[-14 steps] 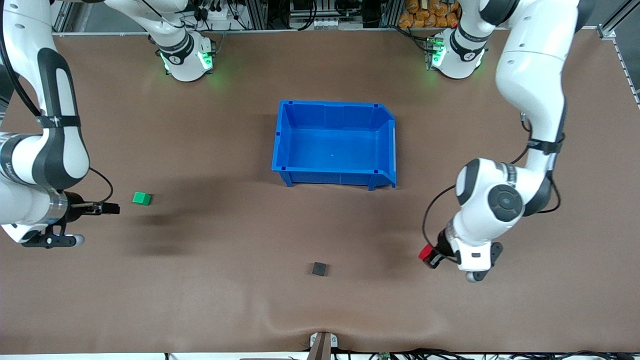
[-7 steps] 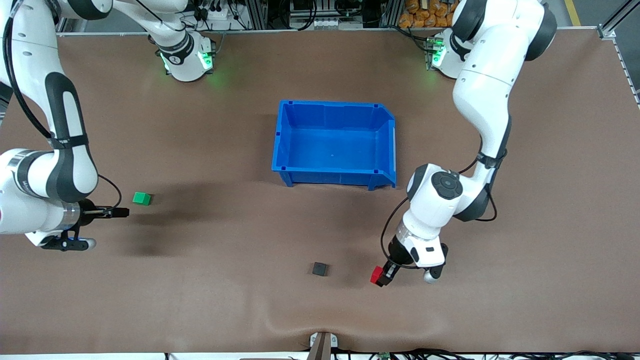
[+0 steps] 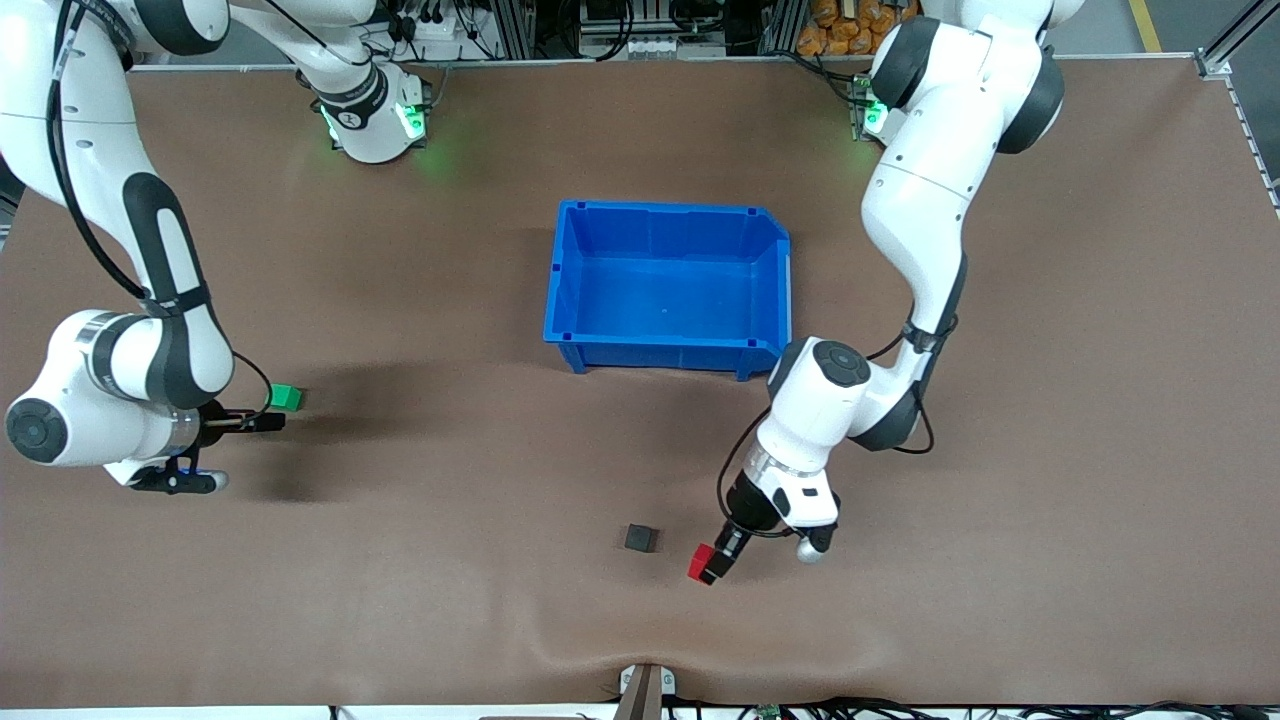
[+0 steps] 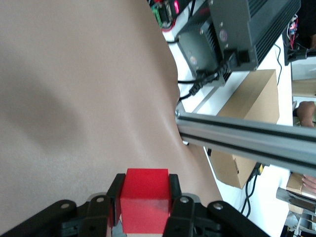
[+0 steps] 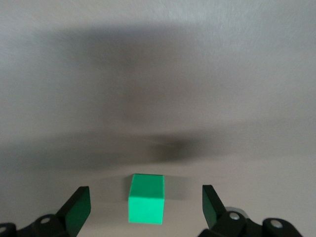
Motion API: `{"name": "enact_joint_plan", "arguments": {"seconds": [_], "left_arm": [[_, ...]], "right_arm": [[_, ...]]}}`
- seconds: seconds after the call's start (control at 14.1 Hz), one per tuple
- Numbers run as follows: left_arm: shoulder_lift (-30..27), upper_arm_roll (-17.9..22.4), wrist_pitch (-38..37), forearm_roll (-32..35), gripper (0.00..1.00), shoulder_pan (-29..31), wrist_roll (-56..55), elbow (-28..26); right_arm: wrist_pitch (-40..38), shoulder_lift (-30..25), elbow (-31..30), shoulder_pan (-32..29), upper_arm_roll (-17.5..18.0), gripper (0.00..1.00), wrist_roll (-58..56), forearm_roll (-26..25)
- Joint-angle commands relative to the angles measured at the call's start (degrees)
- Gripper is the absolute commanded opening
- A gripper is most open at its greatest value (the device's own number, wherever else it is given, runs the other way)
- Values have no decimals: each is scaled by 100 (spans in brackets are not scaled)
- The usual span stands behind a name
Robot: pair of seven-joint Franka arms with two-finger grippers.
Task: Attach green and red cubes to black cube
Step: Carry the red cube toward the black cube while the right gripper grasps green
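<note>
My right gripper grabs the green cube (image 3: 285, 397) by its opposite sides next, to attach it to the black cube (image 3: 640, 538).
The black cube (image 3: 640, 538) lies on the brown table, nearer to the front camera than the blue bin. My left gripper (image 3: 711, 566) is shut on the red cube (image 3: 701, 563) and holds it well above the table, on the left arm's side of the black cube. In the left wrist view the red cube (image 4: 145, 200) sits clamped between the fingers of the left gripper (image 4: 144, 197). The green cube (image 3: 285, 397) lies toward the right arm's end. My right gripper (image 3: 268, 421) is open right next to it. In the right wrist view the green cube (image 5: 146, 198) lies between the spread fingers of the right gripper (image 5: 146, 210).
The blue bin (image 3: 553, 290) stands empty at the table's middle. A metal bracket (image 3: 645, 685) sits at the table's front edge, and the mat bulges slightly there. Bare brown mat lies around all three cubes.
My left arm has swung with the red cube toward the right arm's end, closing on the black cube. My right gripper has moved up to the green cube.
</note>
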Motion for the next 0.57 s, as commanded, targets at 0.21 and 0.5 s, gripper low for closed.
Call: {"name": "enact_joint_plan", "arguments": {"seconds": [0.21,0.5], "left_arm": [[587,139,222,-69,0,-254,-49,546],[772,184,222,-69,0,-377,-41,659]], "right_arm": [[137,-104,-448,-65,54,100,9,95],[208,-104,-624,-39,54,89,1,95]]}}
